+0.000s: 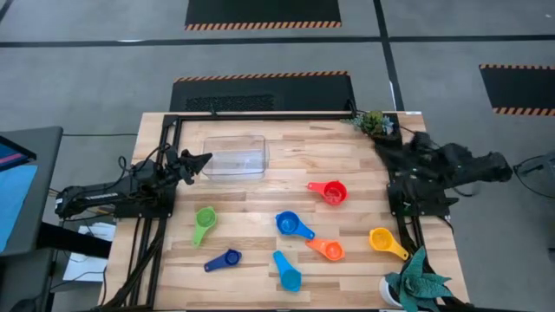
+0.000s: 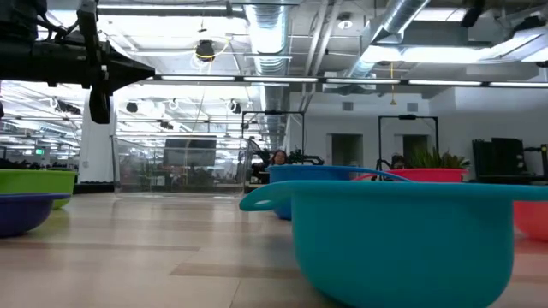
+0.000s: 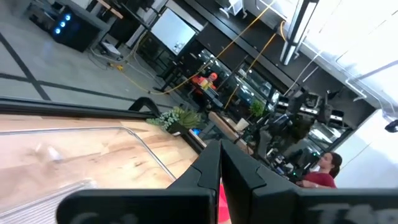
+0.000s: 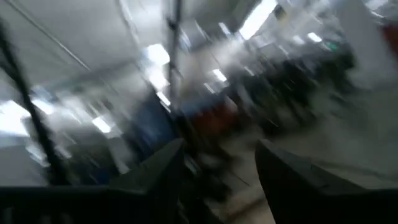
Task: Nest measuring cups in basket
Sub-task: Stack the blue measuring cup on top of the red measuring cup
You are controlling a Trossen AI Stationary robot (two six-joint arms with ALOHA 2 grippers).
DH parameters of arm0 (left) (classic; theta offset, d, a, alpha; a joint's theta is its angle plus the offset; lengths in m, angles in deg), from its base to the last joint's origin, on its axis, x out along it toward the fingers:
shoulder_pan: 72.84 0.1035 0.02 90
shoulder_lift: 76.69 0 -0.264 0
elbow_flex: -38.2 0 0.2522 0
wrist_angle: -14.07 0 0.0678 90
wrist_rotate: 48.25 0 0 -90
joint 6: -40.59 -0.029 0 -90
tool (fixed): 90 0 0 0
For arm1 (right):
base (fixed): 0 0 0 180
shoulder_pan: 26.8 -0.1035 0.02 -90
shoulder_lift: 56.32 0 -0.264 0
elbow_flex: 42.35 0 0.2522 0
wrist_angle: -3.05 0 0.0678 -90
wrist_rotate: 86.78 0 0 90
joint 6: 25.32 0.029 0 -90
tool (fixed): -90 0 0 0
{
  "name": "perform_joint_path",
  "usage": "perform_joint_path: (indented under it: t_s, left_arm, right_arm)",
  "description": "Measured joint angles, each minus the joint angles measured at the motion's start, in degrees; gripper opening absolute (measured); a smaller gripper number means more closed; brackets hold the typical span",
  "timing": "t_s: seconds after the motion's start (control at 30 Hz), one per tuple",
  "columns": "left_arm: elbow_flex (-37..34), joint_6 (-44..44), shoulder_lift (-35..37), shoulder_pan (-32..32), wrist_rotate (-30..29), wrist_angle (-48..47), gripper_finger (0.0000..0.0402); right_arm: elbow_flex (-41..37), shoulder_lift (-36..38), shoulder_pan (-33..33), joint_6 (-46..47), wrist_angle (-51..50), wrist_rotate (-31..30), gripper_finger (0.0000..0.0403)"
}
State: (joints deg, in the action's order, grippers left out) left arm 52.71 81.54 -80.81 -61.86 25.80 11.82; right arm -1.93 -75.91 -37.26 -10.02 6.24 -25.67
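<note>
My right gripper grabs the blue cup, by its rim, next, to nest the measuring cups in the clear basket.
Seven measuring cups lie scattered on the wooden table, each resting on its base: red, green, blue, orange, yellow, dark blue and light blue. The clear basket stands toward the far side, with nothing in it. My left gripper is shut and hovers just beyond the basket's left end, pointing at it; its closed fingertips show in the left wrist view. My right arm is folded at the table's right edge, its gripper open.
A small green plant sits at the far right corner and a larger one at the near right corner. Black frame rails run along the table's left, right and far edges. Bare wood lies between the basket and the cups.
</note>
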Motion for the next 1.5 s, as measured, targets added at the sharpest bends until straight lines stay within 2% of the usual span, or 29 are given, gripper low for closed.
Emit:
perform_joint_path:
  t_s: [0.07,0.13,0.23,0.33,0.63,0.77,0.93,1.13,1.5]
  left_arm:
    - [0.00,0.00,0.01,0.00,0.00,-0.01,0.0000]
    - [0.00,0.00,0.01,0.00,-0.02,-0.02,0.0000]
    - [0.00,-0.01,0.02,0.00,0.00,-0.09,0.0000]
    - [0.00,-0.82,0.02,0.00,-0.05,-0.13,0.0000]
    - [-0.02,-1.27,0.02,0.00,-1.42,-0.56,0.0000]
    - [-0.02,-1.39,0.02,0.00,-1.42,-0.83,0.0000]
    - [-0.02,-1.60,0.00,0.00,-1.90,-3.39,0.0000]
    - [-0.04,0.05,0.00,0.00,-3.41,-6.47,0.0000]
    - [-0.04,0.09,-0.01,-0.01,-3.37,-7.87,0.0000]
  right_arm:
    - [6.47,-5.35,0.07,2.40,-13.37,-5.01,0.0214]
    - [11.75,-10.48,0.22,5.69,-25.13,-7.13,0.0207]
    - [18.11,-18.30,0.89,9.30,-35.93,-5.60,0.0200]
    - [22.41,-26.23,2.14,9.92,-41.03,-0.56,0.0195]
    - [30.95,-48.20,9.08,-0.28,-43.59,18.50,0.0187]
    - [34.25,-56.73,12.05,-1.67,-43.45,27.50,0.0188]
    - [36.98,-66.92,12.36,-7.07,-43.44,37.72,0.0189]
    - [38.69,-77.12,10.22,-18.92,-43.84,37.89,0.0189]
    - [48.29,-88.50,6.56,-16.82,-45.70,38.02,0.0178]
